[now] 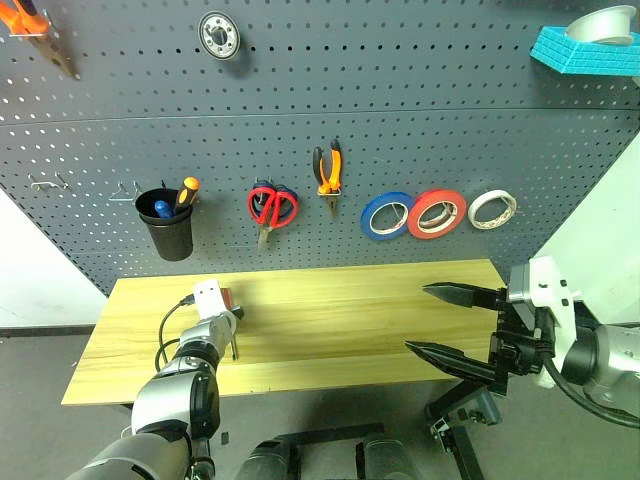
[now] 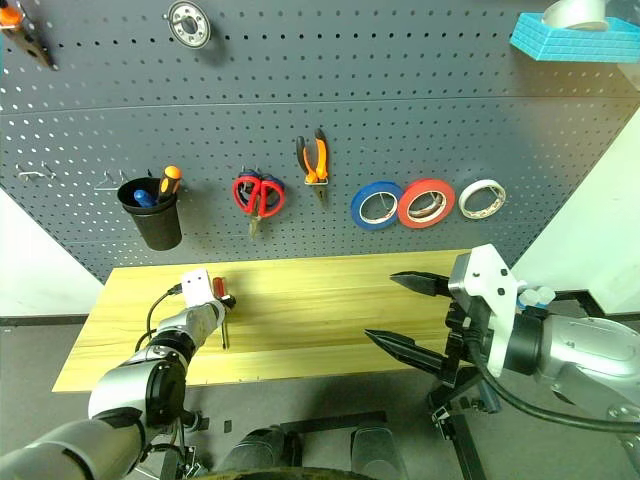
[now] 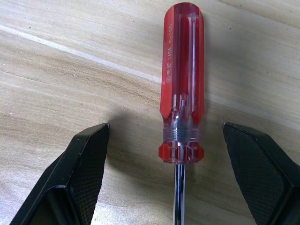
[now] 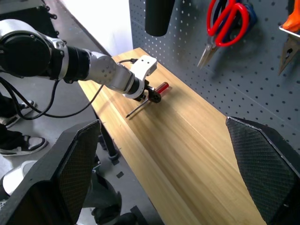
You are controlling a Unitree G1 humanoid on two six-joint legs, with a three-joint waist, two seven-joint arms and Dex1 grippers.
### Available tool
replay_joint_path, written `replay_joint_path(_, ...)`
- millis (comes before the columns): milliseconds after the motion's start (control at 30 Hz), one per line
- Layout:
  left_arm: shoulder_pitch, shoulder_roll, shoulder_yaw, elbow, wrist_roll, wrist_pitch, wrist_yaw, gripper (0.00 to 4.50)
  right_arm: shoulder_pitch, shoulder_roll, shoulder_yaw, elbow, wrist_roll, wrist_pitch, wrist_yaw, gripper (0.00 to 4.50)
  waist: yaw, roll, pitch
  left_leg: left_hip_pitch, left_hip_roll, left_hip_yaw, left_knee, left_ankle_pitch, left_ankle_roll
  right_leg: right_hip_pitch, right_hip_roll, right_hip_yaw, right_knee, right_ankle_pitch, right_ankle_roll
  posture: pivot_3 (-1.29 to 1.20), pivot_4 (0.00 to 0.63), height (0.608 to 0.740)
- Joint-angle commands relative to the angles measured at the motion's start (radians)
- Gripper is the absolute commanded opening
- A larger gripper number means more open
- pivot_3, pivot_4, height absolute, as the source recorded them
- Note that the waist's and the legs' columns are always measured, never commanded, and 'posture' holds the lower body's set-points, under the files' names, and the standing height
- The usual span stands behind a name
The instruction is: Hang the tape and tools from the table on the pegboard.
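My left gripper needs to close: in the left wrist view its fingers stand on either side of the red handle's collar, so closing now would catch the screwdriver.
A slim screwdriver with a translucent red handle lies flat on the wooden table, towards its left end. My left gripper is open and reaches down over it, one black finger on each side of the handle's collar, neither touching it. My right gripper stands open and holds nothing, above the table's right part. On the pegboard hang the red tape, the red-handled scissors and the orange-and-black pliers.
A blue roll and a white roll hang on either side of the red tape. A black cup with an orange-handled screwdriver hangs at the left. A blue block sits at the top right.
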Motion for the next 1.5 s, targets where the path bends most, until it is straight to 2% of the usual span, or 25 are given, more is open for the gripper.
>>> replay_joint_path(33,-0.008,-0.006,-0.002,-0.018,0.002,0.009,0.003,4.0,0.003,-0.016,-0.034,-0.031,0.029,-0.004,-0.005,4.5,0.0,0.001,0.003,0.0,0.0,0.0,0.0,0.0,0.0,0.0,0.0,0.0,0.0,0.0,0.0,-0.33,0.117,0.68)
replay_joint_path(133,-0.007,-0.006,-0.005,-0.021,0.004,0.014,0.003,4.0,0.006,-0.018,-0.031,-0.032,0.033,-0.004,-0.01,4.5,0.0,0.002,0.006,0.0,0.0,0.0,0.0,0.0,0.0,0.0,0.0,0.0,0.0,0.0,0.0,-0.33,0.118,0.68)
replay_joint_path(233,-0.002,-0.008,-0.007,-0.023,0.006,0.016,0.006,3.43,0.004,-0.019,-0.026,-0.031,0.033,-0.006,-0.013,4.5,0.0,0.002,0.009,0.0,0.0,0.0,0.0,0.0,0.0,0.0,0.0,0.0,0.0,0.0,0.0,-0.33,0.115,0.68)
replay_joint_path(467,0.003,-0.01,-0.008,-0.028,0.007,0.019,0.008,1.03,0.002,-0.018,-0.019,-0.029,0.033,-0.008,-0.017,4.5,0.002,0.002,0.01,0.0,0.0,0.001,0.0,0.0,0.0,0.0,0.0,0.0,-0.001,0.0,0.0,-0.32,0.111,0.68)
replay_joint_path(500,0.003,-0.01,-0.008,-0.029,0.007,0.019,0.008,0.83,0.001,-0.017,-0.018,-0.028,0.032,-0.009,-0.018,4.5,0.002,0.002,0.01,0.0,0.0,0.001,0.0,0.0,0.0,0.0,0.0,0.0,-0.001,0.0,0.0,-0.32,0.111,0.68)
replay_joint_path(767,0.012,-0.013,-0.026,-0.05,0.021,0.025,-0.004,0.82,-0.008,-0.013,0.008,-0.024,0.014,-0.014,-0.023,4.5,0.002,0.002,0.011,0.0,0.0,0.001,0.0,-0.001,0.0,0.0,0.0,0.0,-0.001,0.0,0.0,-0.32,0.104,0.68)
replay_joint_path(967,0.08,-0.035,-0.108,-0.183,0.071,0.049,-0.044,0.82,-0.031,-0.001,0.039,-0.015,-0.006,-0.027,-0.03,4.5,0.003,0.002,0.011,0.0,0.0,0.001,-0.001,-0.001,-0.001,0.0,0.0,0.0,-0.002,0.0,0.0,-0.3,0.085,0.68)
replay_joint_path(1233,0.36,-0.069,-0.252,-0.656,0.144,0.193,-0.083,0.82,-0.057,0.011,0.078,0.006,-0.041,-0.043,-0.024,4.5,0.004,0.003,0.011,0.0,0.0,0.001,-0.001,-0.002,0.0,0.0,0.0,0.0,-0.003,0.0,0.001,-0.29,0.072,0.68)
replay_joint_path(1500,0.576,-0.042,-0.362,-1.074,0.213,0.308,-0.122,0.82,-0.059,0.02,0.101,0.018,-0.072,-0.057,-0.017,4.5,0.016,0.003,0.011,0.0,0.0,0.001,-0.001,-0.003,-0.002,0.0,0.0,0.0,-0.004,0.0,0.0,-0.27,0.068,0.68)
